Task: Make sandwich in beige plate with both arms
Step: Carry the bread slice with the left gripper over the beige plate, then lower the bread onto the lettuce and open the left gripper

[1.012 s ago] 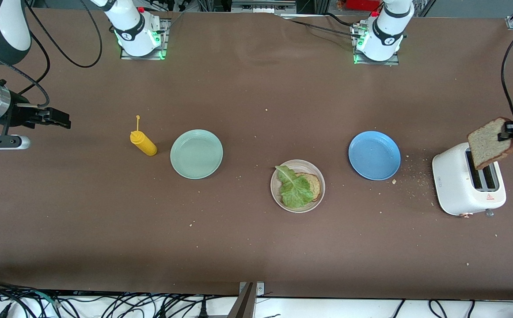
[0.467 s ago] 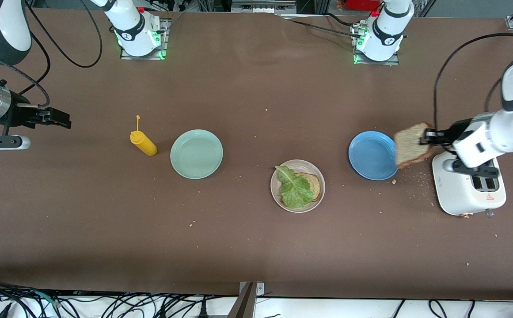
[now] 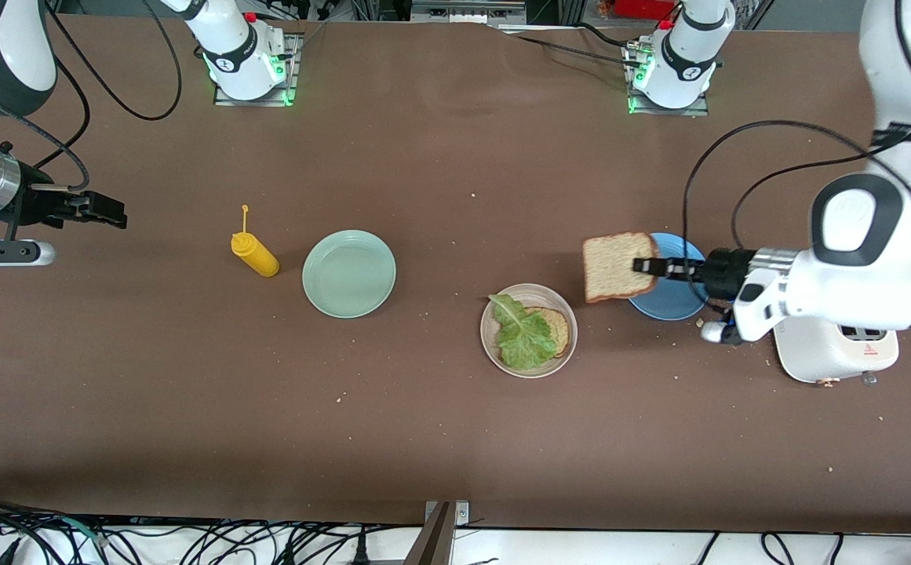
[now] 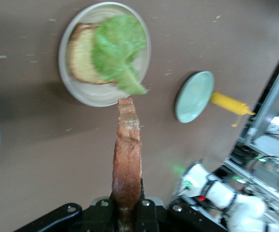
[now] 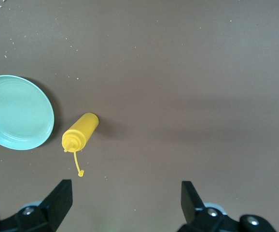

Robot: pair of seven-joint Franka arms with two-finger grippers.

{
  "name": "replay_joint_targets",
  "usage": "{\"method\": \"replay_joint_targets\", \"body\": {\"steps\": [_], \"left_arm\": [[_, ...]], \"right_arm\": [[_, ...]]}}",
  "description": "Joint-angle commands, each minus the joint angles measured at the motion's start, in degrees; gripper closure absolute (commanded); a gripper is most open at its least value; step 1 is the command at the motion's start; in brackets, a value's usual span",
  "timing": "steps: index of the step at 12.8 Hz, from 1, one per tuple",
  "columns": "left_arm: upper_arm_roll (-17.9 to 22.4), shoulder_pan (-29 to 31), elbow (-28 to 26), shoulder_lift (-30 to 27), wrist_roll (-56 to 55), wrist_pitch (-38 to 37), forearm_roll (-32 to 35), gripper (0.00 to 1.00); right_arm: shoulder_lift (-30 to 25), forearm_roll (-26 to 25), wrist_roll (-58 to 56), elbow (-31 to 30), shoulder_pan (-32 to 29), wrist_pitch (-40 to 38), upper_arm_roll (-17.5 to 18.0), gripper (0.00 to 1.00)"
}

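Observation:
The bread slice is short of the lettuce and would miss, so it should move about 16 cm down and about 9 cm across toward the lettuce next, before my left gripper releases it.
The beige plate (image 3: 537,293) sits mid-table and holds one brown bread slice (image 3: 555,329) with a green lettuce leaf (image 3: 521,337) lying partly over it. My left gripper (image 3: 647,265) is shut on a second bread slice (image 3: 616,267), held nearly flat in the air over the blue plate's rim, beside the beige plate. The left wrist view shows that slice (image 4: 127,159) pinched in the gripper (image 4: 127,208), with the plate (image 4: 101,99) and lettuce (image 4: 118,46) past its tip. My right gripper (image 3: 114,213) waits open and empty at the right arm's end of the table (image 5: 127,198).
A blue plate (image 3: 671,302) lies under the left wrist, and a white toaster (image 3: 839,357) stands partly hidden by the left arm. A pale green plate (image 3: 349,273) and a yellow squeeze bottle (image 3: 255,255) lie toward the right arm's end. Crumbs dot the table.
My left arm has carried the bread slice from above the toaster, across the blue plate, toward the beige plate. The right arm has not moved.

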Motion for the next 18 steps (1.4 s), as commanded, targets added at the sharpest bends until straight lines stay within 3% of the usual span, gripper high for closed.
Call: {"method": "replay_joint_targets", "body": {"steps": [1, 4, 10, 11, 12, 14, 18], "left_arm": [[0.0, -5.2, 2.1, 5.3, 1.8, 6.3, -6.1, 1.00], [0.1, -8.8, 1.9, 11.0, 11.3, 14.4, -12.2, 1.00], [0.4, -8.0, 1.9, 17.5, 25.7, 15.0, -12.5, 1.00], [0.4, -8.0, 1.9, 17.6, 26.2, 15.5, -12.5, 0.95], [0.4, -8.1, 1.9, 17.6, 26.2, 16.1, -12.5, 0.81], [0.6, -8.0, 2.0, 17.6, 27.7, 18.5, -12.2, 0.01], [1.5, -6.5, 2.1, 17.5, 35.6, 18.6, -12.3, 0.00]], "right_arm": [[-0.5, 0.9, 0.2, -0.5, -0.2, 0.0, 0.3, 0.00], [-0.5, 0.9, 0.2, -0.5, -0.2, -0.1, 0.3, 0.00], [-0.5, 0.9, 0.2, -0.5, -0.2, 0.0, 0.3, 0.00], [-0.5, 0.9, 0.2, -0.5, -0.2, 0.0, 0.3, 0.00], [-0.5, 0.9, 0.2, -0.5, -0.2, 0.0, 0.3, 0.00], [-0.5, 0.9, 0.2, -0.5, -0.2, 0.1, 0.3, 0.00], [-0.5, 0.9, 0.2, -0.6, -0.2, -0.1, 0.3, 0.00]]}}
